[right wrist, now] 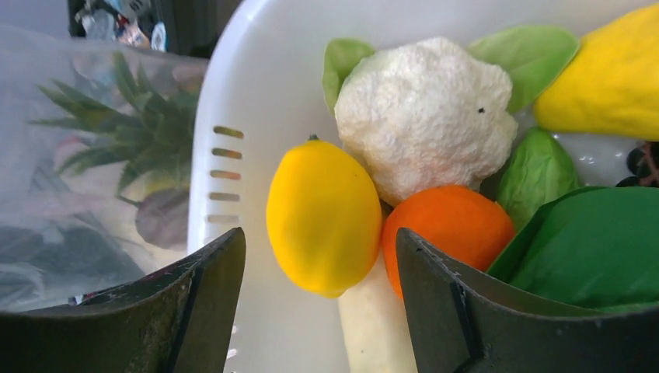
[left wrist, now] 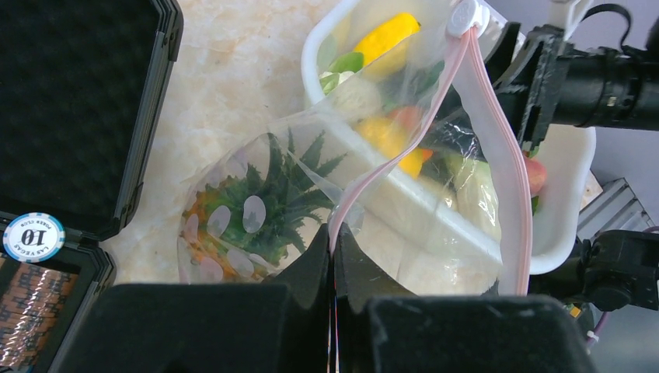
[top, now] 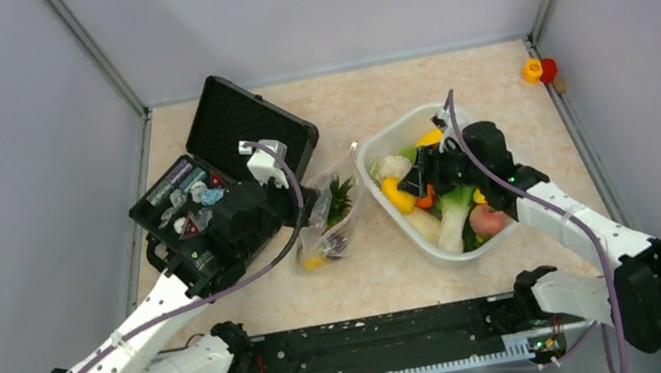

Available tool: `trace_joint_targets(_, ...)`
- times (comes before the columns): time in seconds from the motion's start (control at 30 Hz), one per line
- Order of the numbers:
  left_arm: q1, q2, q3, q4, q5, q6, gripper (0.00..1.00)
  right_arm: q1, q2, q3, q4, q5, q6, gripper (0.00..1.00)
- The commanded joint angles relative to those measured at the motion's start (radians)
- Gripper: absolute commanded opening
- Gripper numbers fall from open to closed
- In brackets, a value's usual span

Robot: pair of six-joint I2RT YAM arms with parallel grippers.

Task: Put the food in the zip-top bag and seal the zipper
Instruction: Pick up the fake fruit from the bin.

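My right gripper lowers and only then closes on the lemon, since its fingers stop above the lemon [top: 397, 196] [right wrist: 322, 217] between them.
The clear zip-top bag [top: 326, 225] lies between the black case and the white tub, with the pineapple [left wrist: 264, 198] and a dark plum [right wrist: 163, 219] inside. My left gripper [left wrist: 334, 237] is shut on the bag's pink zipper [left wrist: 404, 148] and holds the mouth open toward the tub. My right gripper [right wrist: 320, 252] is open and hovers in the tub [right wrist: 264, 101], its jaws on either side of the yellow lemon [right wrist: 322, 217] without touching it. Cauliflower [right wrist: 423, 116], orange [right wrist: 447, 221] and green leafy stalk [right wrist: 591, 249] lie beside the lemon. A peach [top: 486, 218] sits at the tub's near end.
An open black case [top: 207, 202] with a foam lid and poker chips [left wrist: 33, 237] stands left of the bag, under my left arm. A small yellow and red toy [top: 538, 71] lies at the far right by the wall. Enclosure walls ring the table.
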Motion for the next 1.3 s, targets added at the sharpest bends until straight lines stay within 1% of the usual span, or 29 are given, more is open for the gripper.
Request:
trace_joint_targets(0.0,-0.002,0.0,0.018,0.028,0.003,-0.004,0.0,0.004,0.048,0.072,-0.003,-0.111,-0.131,0.71)
trace_joint_targets(0.1,-0.002,0.0,0.017,0.032,0.01,-0.007,0.0,0.004,0.068,0.07,-0.011,-0.112,-0.185,0.75)
trace_joint_targets(0.2,-0.002,-0.001,0.018,0.032,0.013,-0.008,0.0,0.009,0.101,0.083,-0.038,-0.14,-0.229,0.76)
trace_joint_targets(0.43,-0.002,-0.001,0.018,0.031,0.007,-0.006,0.0,0.024,0.175,0.103,-0.017,-0.081,-0.264,0.77)
trace_joint_targets(0.57,-0.002,-0.001,0.014,0.032,0.008,-0.006,0.0,0.027,0.216,0.127,-0.024,-0.125,-0.272,0.76)
trace_joint_targets(0.6,-0.002,-0.002,0.013,0.031,0.008,-0.006,0.0,0.027,0.224,0.131,-0.018,-0.17,-0.27,0.75)
trace_joint_targets(0.67,-0.002,-0.001,0.009,0.034,0.01,-0.005,0.0,0.027,0.237,0.135,0.003,-0.239,-0.252,0.65)
trace_joint_targets(0.73,-0.002,0.0,0.011,0.028,0.015,0.002,0.0,0.027,0.239,0.131,0.015,-0.212,-0.225,0.59)
trace_joint_targets(0.8,-0.002,-0.001,0.019,0.011,0.01,0.01,0.0,0.026,0.235,0.13,0.001,-0.177,-0.22,0.48)
trace_joint_targets(0.87,-0.002,-0.01,0.026,-0.006,0.001,0.014,0.0,0.026,0.219,0.132,-0.016,-0.127,-0.205,0.42)
trace_joint_targets(0.9,-0.002,-0.017,0.024,-0.008,-0.005,0.013,0.0,0.026,0.205,0.13,-0.017,-0.098,-0.191,0.3)
trace_joint_targets(0.93,-0.002,-0.027,0.017,-0.005,-0.006,0.012,0.0,0.026,0.182,0.126,-0.014,-0.066,-0.166,0.25)
trace_joint_targets(1.03,-0.002,-0.056,-0.003,0.004,-0.017,0.015,0.0,0.027,0.08,0.082,0.046,0.028,-0.089,0.19)
trace_joint_targets(1.13,-0.002,-0.069,-0.003,-0.008,-0.031,0.018,0.0,0.027,-0.061,-0.009,0.143,0.149,0.064,0.18)
trace_joint_targets(1.17,-0.002,-0.072,-0.005,-0.01,-0.031,0.021,0.0,0.028,-0.106,-0.068,0.184,0.188,0.119,0.17)
trace_joint_targets(1.2,-0.002,-0.075,-0.006,-0.01,-0.032,0.022,0.0,0.026,-0.152,-0.112,0.26,0.21,0.168,0.16)
trace_joint_targets(1.27,-0.003,-0.073,-0.006,-0.013,-0.032,0.023,0.0,0.025,-0.227,-0.184,0.356,0.232,0.243,0.14)
